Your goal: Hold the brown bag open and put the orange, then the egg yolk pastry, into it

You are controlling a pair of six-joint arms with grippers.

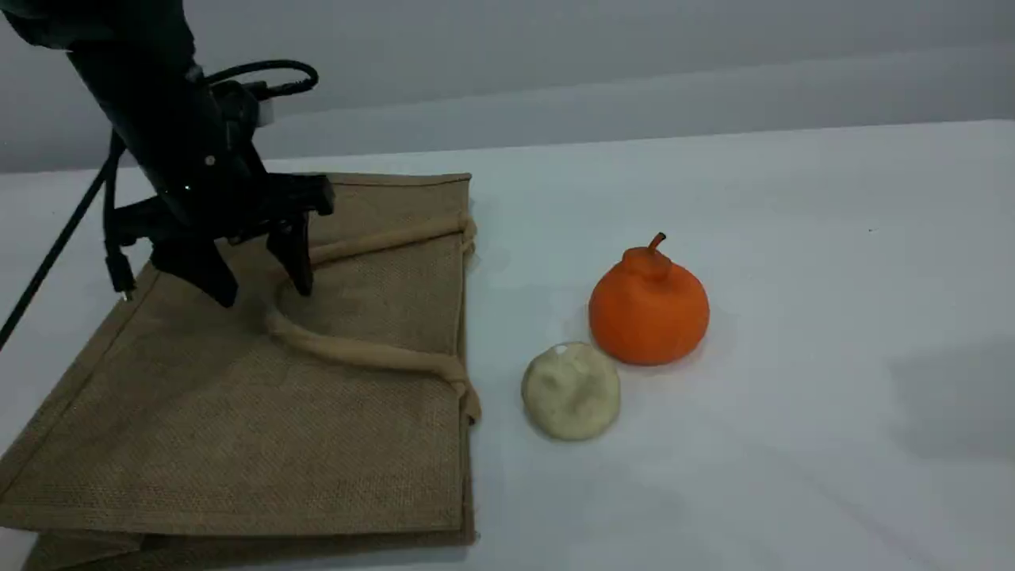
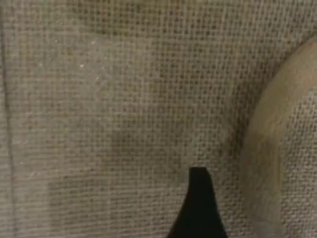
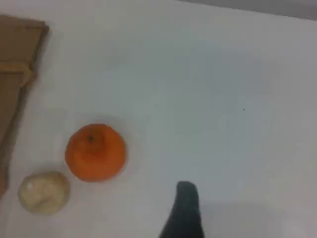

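Observation:
I should next grab the far bend of the bag's rope handle [image 1: 357, 353] with my left gripper to hold the bag open, since its brown side lies flat on the tabletop.
The brown bag [image 1: 238, 412] lies flat on the table's left side, its beige rope handle [image 1: 357, 353] looping across the top face. My left gripper [image 1: 264, 295] hovers open just above the bag, its fingers straddling the far bend of that loop. The left wrist view shows the weave [image 2: 124, 99], the handle [image 2: 262, 129] and one dark fingertip [image 2: 198, 208]. The orange [image 1: 649, 309] stands upright right of the bag, and the egg yolk pastry [image 1: 571, 390] sits in front of it, touching or nearly so. Only one fingertip [image 3: 184, 210] of the right gripper shows, with nothing in it, to the right of the orange [image 3: 95, 151] and the pastry [image 3: 43, 192].
The white table [image 1: 833, 277] stretches to the right of the fruit. A black cable [image 1: 55, 246] runs down from the left arm past the bag's far left corner. The bag's edge [image 3: 12, 59] shows at the left of the right wrist view.

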